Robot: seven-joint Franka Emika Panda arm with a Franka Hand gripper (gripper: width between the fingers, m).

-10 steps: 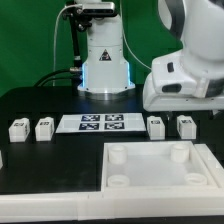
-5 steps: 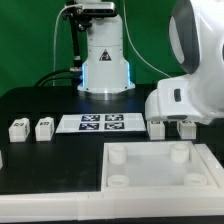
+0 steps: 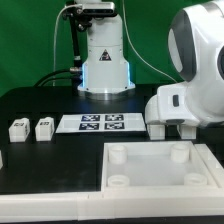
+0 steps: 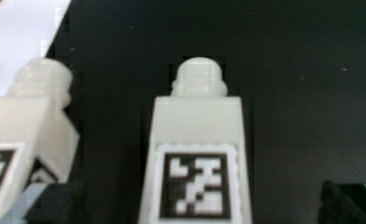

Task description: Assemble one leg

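Note:
My gripper closes on the white leg now, since my fingers stand low on either side of that leg.
In the wrist view a leg (image 4: 198,150), a white squarish post with a round peg and a black-and-white tag, lies on the black table between my open gripper's (image 4: 198,205) dark fingertips (image 4: 48,202). There is a gap on each side of it. A second leg (image 4: 27,110) lies right beside it. In the exterior view the arm's white wrist housing (image 3: 185,105) hangs low over the two legs on the exterior view's right (image 3: 157,128) (image 3: 188,128) and hides the fingers. Two more legs (image 3: 18,128) (image 3: 43,128) stand at the exterior view's left.
The marker board (image 3: 103,123) lies between the two pairs of legs; its corner shows in the wrist view (image 4: 20,30). The large white tray-like piece with round corner sockets (image 3: 150,182) lies in front. The robot base (image 3: 104,70) stands behind.
The arm has swung in and come down over the two legs on the exterior view's right, now covering their tops. The legs, marker board and tray have not moved.

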